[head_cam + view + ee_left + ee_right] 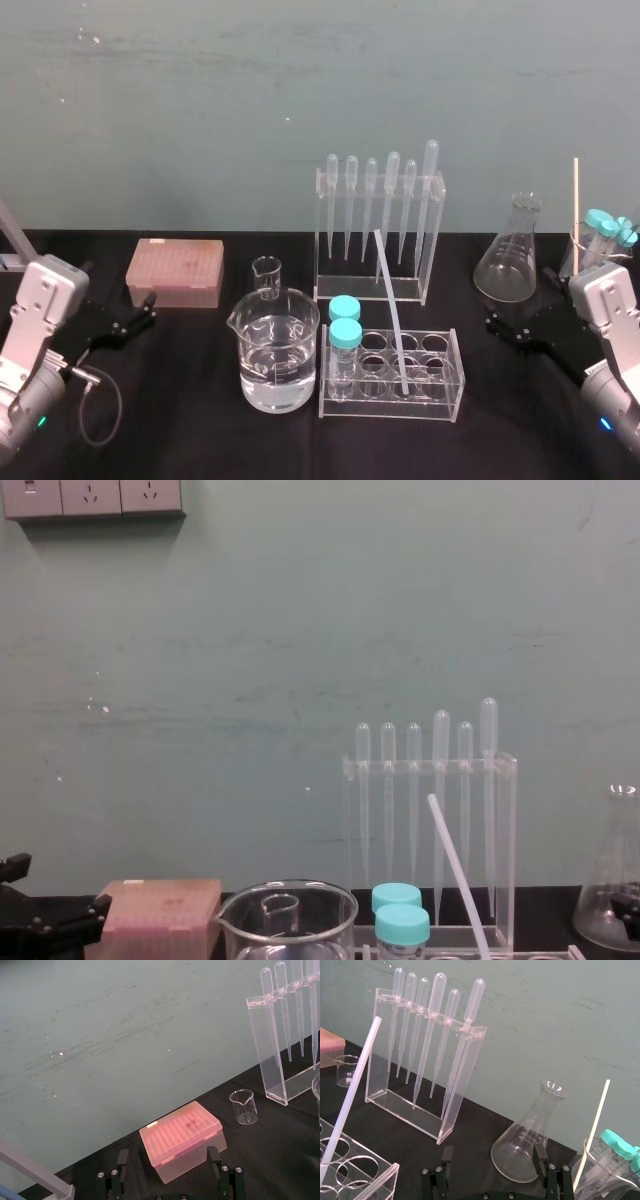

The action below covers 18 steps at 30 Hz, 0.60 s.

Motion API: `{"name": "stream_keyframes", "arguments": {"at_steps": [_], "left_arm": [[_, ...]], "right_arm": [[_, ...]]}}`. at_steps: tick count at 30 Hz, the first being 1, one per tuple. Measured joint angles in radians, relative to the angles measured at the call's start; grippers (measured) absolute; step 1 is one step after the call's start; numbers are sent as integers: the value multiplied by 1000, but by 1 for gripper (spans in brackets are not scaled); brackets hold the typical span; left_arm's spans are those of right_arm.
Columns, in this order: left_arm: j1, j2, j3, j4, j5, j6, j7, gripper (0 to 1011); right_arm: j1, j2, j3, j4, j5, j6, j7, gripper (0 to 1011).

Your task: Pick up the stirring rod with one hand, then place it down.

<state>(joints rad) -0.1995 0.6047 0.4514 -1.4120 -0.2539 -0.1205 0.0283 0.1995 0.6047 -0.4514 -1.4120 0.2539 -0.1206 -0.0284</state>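
The stirring rod's lower end sits down in the clear tube rack (359, 1154), so my right gripper should next grab its free upper part (366, 1050) to pick up the rod.
The stirring rod (391, 310) is a translucent white rod leaning in a hole of the clear tube rack (440, 398), its top tilted toward the pipette rack. It also crosses the right wrist view (351, 1092) and the chest view (458, 875). My right gripper (517, 296) hovers open low at the table's right, well right of the rod, with nothing between its fingers (538, 1152). My left gripper (135, 312) rests open at the far left, in front of the pink box; its fingers (122, 1157) stand wide apart.
A pink tip box (175, 272) sits back left. A water-filled beaker (275, 355) and a small beaker (266, 275) stand left of the tube rack. Behind it is the pipette rack (378, 285). A conical flask (510, 255) and a beaker with capped tubes (600, 240) stand right.
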Motion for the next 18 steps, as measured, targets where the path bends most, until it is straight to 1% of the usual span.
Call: {"name": "stream_keyframes", "arguments": {"at_steps": [18], "left_arm": [[0,0,0,0,0,0,0,1000]], "right_arm": [[0,0,0,0,0,0,0,1003]]}}
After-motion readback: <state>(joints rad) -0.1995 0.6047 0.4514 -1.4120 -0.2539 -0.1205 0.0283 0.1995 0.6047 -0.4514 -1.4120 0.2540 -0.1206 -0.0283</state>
